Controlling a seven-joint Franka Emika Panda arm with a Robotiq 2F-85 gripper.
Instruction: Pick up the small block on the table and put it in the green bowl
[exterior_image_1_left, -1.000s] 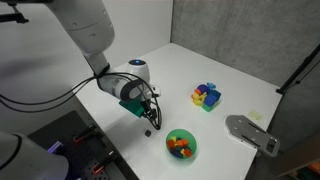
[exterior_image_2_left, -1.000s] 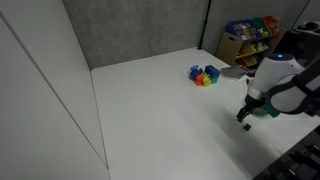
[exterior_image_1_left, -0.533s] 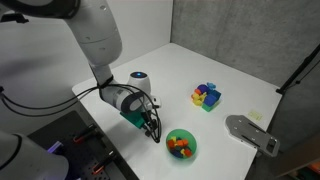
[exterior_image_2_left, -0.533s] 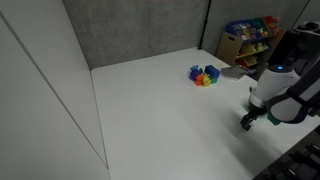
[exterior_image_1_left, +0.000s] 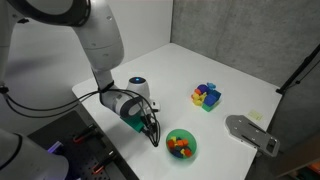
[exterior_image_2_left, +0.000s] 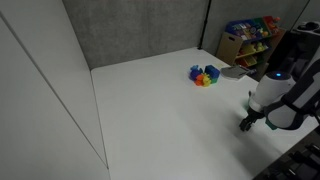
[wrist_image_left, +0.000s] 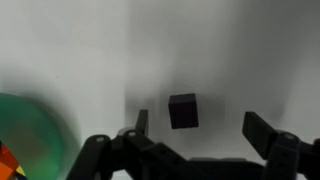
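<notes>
I should close my gripper on the small block now. The block is between my open fingers, so they would hold it.
In the wrist view the small block (wrist_image_left: 183, 110), a near-black cube, lies on the white table between my gripper's (wrist_image_left: 198, 124) two open fingers, touching neither. The green bowl (wrist_image_left: 25, 140) shows blurred at the left edge there, with orange pieces in it. In an exterior view my gripper (exterior_image_1_left: 152, 133) hangs low over the table's front edge, just left of the green bowl (exterior_image_1_left: 182, 146). In an exterior view my gripper (exterior_image_2_left: 246, 122) is near the table's right front; the bowl and block are hidden there.
A cluster of yellow, blue and purple blocks (exterior_image_1_left: 207, 96) sits mid-table, also seen in an exterior view (exterior_image_2_left: 205, 76). A flat grey metal plate (exterior_image_1_left: 252, 134) lies at the right. A shelf with colourful items (exterior_image_2_left: 250, 40) stands behind the table.
My gripper has moved down and toward the table's front edge, closer to the bowl, and now straddles the block. It stays open.
</notes>
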